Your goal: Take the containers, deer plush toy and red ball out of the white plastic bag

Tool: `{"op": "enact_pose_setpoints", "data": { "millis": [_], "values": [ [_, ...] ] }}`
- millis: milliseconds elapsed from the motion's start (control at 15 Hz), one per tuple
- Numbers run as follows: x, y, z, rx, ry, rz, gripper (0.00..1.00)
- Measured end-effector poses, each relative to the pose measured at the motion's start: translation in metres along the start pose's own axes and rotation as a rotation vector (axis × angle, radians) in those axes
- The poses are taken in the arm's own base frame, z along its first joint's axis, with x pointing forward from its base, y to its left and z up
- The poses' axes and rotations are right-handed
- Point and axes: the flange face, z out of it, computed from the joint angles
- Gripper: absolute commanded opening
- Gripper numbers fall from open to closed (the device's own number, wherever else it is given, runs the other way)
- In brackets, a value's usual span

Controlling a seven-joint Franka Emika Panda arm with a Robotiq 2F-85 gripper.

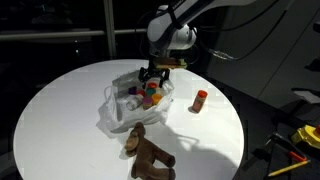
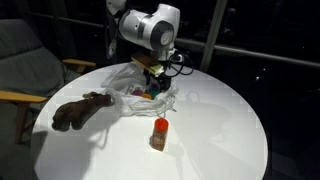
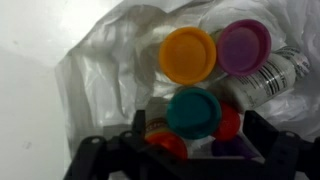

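Observation:
The whole teal lid (image 1: 151, 91) (image 3: 193, 110) shows below my fingers, so it is too early to close on the lid. My gripper lowers first now, as closing here would miss it.
The white plastic bag (image 1: 118, 104) (image 2: 128, 82) (image 3: 105, 70) lies open on the round table. Inside it I see several containers: an orange lid (image 3: 187, 54), a purple lid (image 3: 243, 46), a teal lid (image 3: 193, 110) and a pale tub with a barcode (image 3: 275, 75). A red round shape (image 3: 231, 120) lies beside the teal one; I cannot tell if it is a tub or the red ball. My gripper (image 1: 155, 78) (image 2: 152, 72) (image 3: 197, 130) hangs open just above the bag, its fingers (image 3: 140, 128) either side of the teal tub. The deer plush toy (image 1: 148, 150) (image 2: 80, 110) lies on the table outside the bag.
One orange container (image 1: 201, 100) (image 2: 160, 133) stands alone on the white table (image 1: 70, 110) (image 2: 230, 120), away from the bag. A chair (image 2: 25, 70) stands beside the table. Yellow tools (image 1: 300, 138) lie beyond the table edge.

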Motion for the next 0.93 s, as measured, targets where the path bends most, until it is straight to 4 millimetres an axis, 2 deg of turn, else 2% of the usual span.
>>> {"op": "enact_pose_setpoints", "data": {
  "millis": [200, 267, 333, 400, 667, 733, 933],
  "values": [
    [0.002, 0.000, 0.011, 0.000, -0.006, 0.024, 1.00],
    [0.003, 0.001, 0.015, -0.001, -0.007, 0.030, 0.75],
    [0.003, 0.001, 0.019, -0.001, -0.009, 0.037, 0.74],
    [0.004, 0.001, 0.022, -0.002, -0.010, 0.043, 0.68],
    [0.007, 0.003, 0.028, -0.004, -0.009, 0.060, 0.35],
    [0.008, 0.003, 0.028, -0.003, -0.007, 0.063, 0.29],
    [0.010, 0.003, 0.025, -0.002, 0.000, 0.072, 0.27]
  ]
}}
